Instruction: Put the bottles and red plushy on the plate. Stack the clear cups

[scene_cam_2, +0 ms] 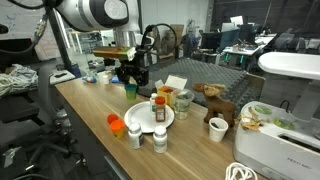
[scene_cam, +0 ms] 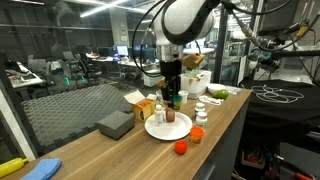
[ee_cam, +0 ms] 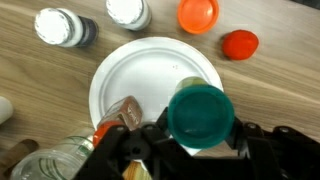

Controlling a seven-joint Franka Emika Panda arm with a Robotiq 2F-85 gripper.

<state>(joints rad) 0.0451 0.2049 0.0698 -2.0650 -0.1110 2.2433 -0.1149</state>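
Observation:
The bottle still hangs above the white plate and would fall onto the plate's rim, so it is too early to release. My gripper brings it down first.
My gripper (ee_cam: 200,150) is shut on a bottle with a teal-green cap (ee_cam: 200,113) and holds it above the near edge of the white plate (ee_cam: 150,65). Both exterior views show the gripper (scene_cam: 172,82) (scene_cam_2: 133,78) just over the plate (scene_cam: 170,130) (scene_cam_2: 143,120). A small orange-red-capped bottle (ee_cam: 120,113) (scene_cam: 158,115) (scene_cam_2: 159,108) stands on the plate. Two white-capped bottles (ee_cam: 60,25) (ee_cam: 128,10) stand off the plate, next to an orange-lidded one (ee_cam: 198,12). A small red object (ee_cam: 240,43) (scene_cam: 181,148) lies on the table. A clear cup stands behind the plate.
A brown moose plush (scene_cam_2: 212,98) and a white cup (scene_cam_2: 218,128) stand beyond the plate. A grey block (scene_cam: 116,124) and a yellow box (scene_cam: 143,107) sit on the wooden table. A white appliance (scene_cam_2: 285,140) is at one end. The table edge (scene_cam: 215,140) is close.

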